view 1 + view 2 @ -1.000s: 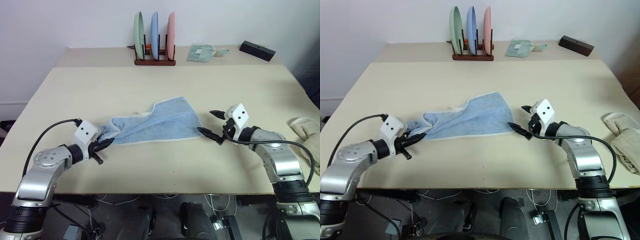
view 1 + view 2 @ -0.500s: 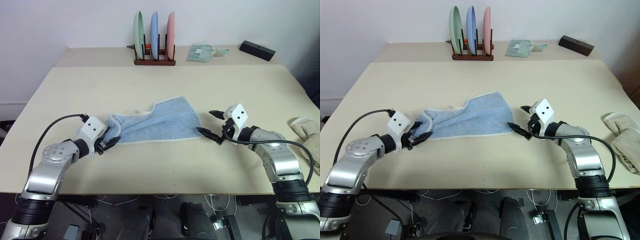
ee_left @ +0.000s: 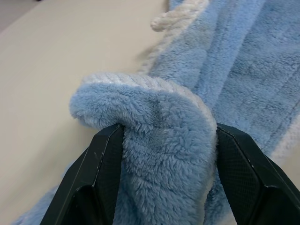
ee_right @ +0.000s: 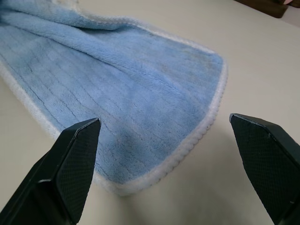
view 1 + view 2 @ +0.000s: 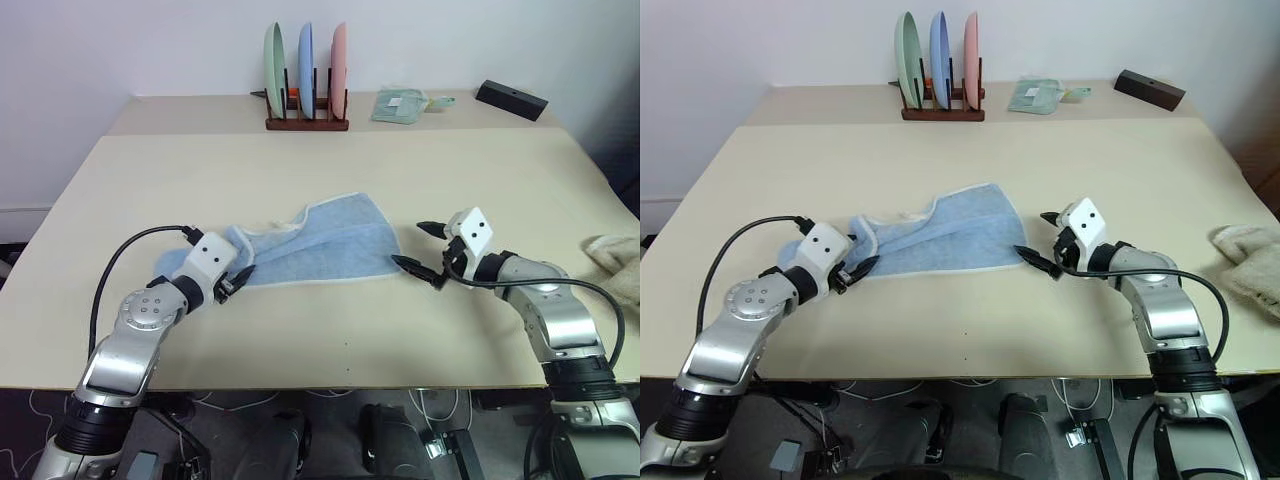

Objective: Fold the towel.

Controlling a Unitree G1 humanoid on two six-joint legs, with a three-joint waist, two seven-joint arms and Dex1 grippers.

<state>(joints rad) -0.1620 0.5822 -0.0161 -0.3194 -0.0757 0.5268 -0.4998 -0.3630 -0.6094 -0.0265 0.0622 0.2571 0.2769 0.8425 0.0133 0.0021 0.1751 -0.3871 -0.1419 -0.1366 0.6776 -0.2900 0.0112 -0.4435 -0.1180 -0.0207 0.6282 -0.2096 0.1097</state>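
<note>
My left gripper will grab the light blue towel by its bunched end (image 3: 159,140) next, to fold it neatly.
The light blue towel (image 5: 320,240) with white trim lies crumpled and partly doubled over in the middle of the table. Its left end is bunched into a thick fold (image 3: 159,122). That fold sits between the spread fingers of my left gripper (image 5: 238,277), which stands open, and the plush fills the gap and touches both inner faces. My right gripper (image 5: 410,245) hovers just off the towel's right end with its jaws wide open. The towel's rounded white-trimmed corner (image 4: 206,89) lies flat ahead of the right gripper, apart from both fingers.
At the back of the cream table (image 5: 300,170) stand a wooden rack with three upright plates (image 5: 307,60), a pale green plastic packet (image 5: 400,105) and a black box (image 5: 512,99). A cream bundled towel (image 5: 615,255) lies at the table's right edge.
My left gripper has opened from its pinch on the towel's left end and moved right, into the bunched cloth. The right gripper has stayed still and open.
</note>
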